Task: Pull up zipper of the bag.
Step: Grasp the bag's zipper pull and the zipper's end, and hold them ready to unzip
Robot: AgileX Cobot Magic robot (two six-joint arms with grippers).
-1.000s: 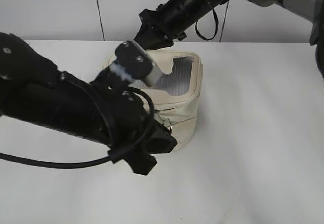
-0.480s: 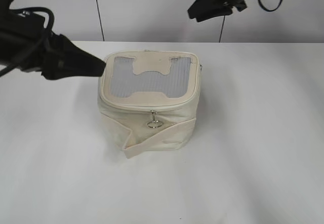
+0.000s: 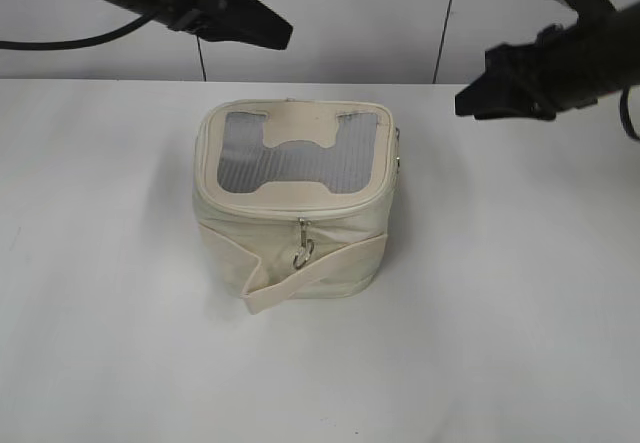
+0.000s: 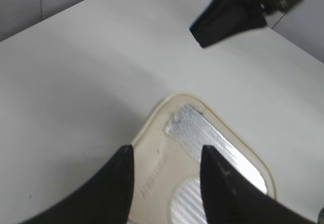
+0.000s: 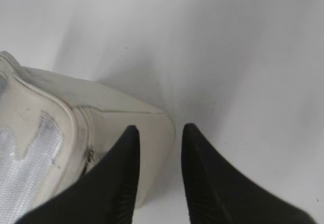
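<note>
The bag needs to stay steady for pulling up the lid's zipper (image 3: 303,231), so my left gripper will next grab the bag by its back rim (image 3: 298,104).
The cream-white boxy bag (image 3: 300,208) stands in the middle of the white table, with its grey mesh lid and bone-shaped patch facing up. The zipper track runs round the lid's rim, and a silver ring pull (image 3: 303,254) hangs at the front. A wide cream strap (image 3: 310,268) crosses the front. My left gripper (image 3: 282,35) is open and empty, high above the table behind the bag; its wrist view looks down on the lid (image 4: 212,148). My right gripper (image 3: 466,103) is open and empty, in the air to the right of the bag (image 5: 101,118).
A grey panelled wall (image 3: 350,13) stands behind the table (image 3: 520,313). The right arm's fingers show at the top of the left wrist view (image 4: 228,19).
Both arms have drawn back from the bag. The left arm rose to the upper left, and the right arm swung out to the right. The ring pull now hangs free at the front.
</note>
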